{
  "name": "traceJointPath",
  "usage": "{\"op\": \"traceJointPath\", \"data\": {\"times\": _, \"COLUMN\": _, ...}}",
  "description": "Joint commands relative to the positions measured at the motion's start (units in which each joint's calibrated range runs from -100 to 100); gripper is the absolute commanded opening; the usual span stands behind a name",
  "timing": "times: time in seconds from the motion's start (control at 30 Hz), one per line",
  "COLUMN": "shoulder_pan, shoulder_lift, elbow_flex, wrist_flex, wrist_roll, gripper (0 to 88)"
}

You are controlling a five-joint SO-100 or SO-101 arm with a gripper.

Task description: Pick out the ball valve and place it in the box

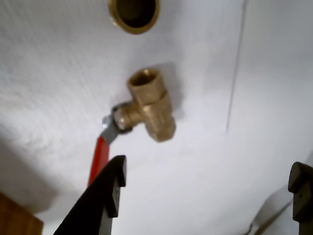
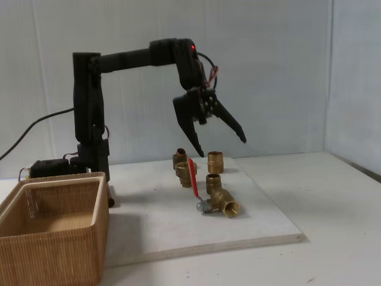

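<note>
The robot's gripper needs to place the valve in the box (image 1: 18, 218), so it should next grab the ball valve by its brass body (image 1: 155, 108).
The ball valve (image 1: 149, 105) lies on the white board, its brass body near the middle of the wrist view and its red lever (image 1: 99, 159) running down-left behind my left finger (image 1: 110, 188). In the fixed view the valve (image 2: 222, 202) rests near the board's front, its red lever (image 2: 192, 174) pointing back and up. My gripper (image 2: 221, 147) hangs above the fittings, open and holding nothing. In the wrist view the gripper (image 1: 208, 191) sits below the valve and apart from it. The tan ribbed box (image 2: 53, 238) stands at the front left, open-topped.
Several plain brass fittings (image 2: 215, 161) stand on the white board (image 2: 166, 226) behind the valve; one (image 1: 133, 14) shows at the wrist view's top edge. The box's corner (image 1: 14, 218) shows at that view's bottom left. The arm's base (image 2: 89, 158) and cables stand behind the box.
</note>
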Motion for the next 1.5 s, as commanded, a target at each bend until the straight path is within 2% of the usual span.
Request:
{"op": "traceJointPath", "data": {"times": 0.0, "shoulder_pan": 1.7, "shoulder_lift": 1.8, "elbow_flex": -3.7, "wrist_flex": -0.5, "wrist_roll": -0.1, "gripper": 35.4}}
{"op": "traceJointPath", "data": {"times": 0.13, "shoulder_pan": 3.2, "shoulder_lift": 4.0, "elbow_flex": -3.7, "wrist_flex": -0.6, "wrist_roll": -0.3, "gripper": 35.4}}
{"op": "traceJointPath", "data": {"times": 0.3, "shoulder_pan": 4.4, "shoulder_lift": 6.3, "elbow_flex": -3.7, "wrist_flex": -1.1, "wrist_roll": -3.3, "gripper": 35.4}}
{"op": "traceJointPath", "data": {"times": 0.67, "shoulder_pan": 4.0, "shoulder_lift": 12.6, "elbow_flex": -3.7, "wrist_flex": -1.5, "wrist_roll": -3.5, "gripper": 35.4}}
{"op": "traceJointPath", "data": {"times": 1.07, "shoulder_pan": 3.9, "shoulder_lift": 19.0, "elbow_flex": -3.8, "wrist_flex": -9.0, "wrist_roll": -4.7, "gripper": 35.4}}
{"op": "traceJointPath", "data": {"times": 1.47, "shoulder_pan": 3.9, "shoulder_lift": 22.0, "elbow_flex": -3.8, "wrist_flex": -9.1, "wrist_roll": -4.6, "gripper": 35.4}}
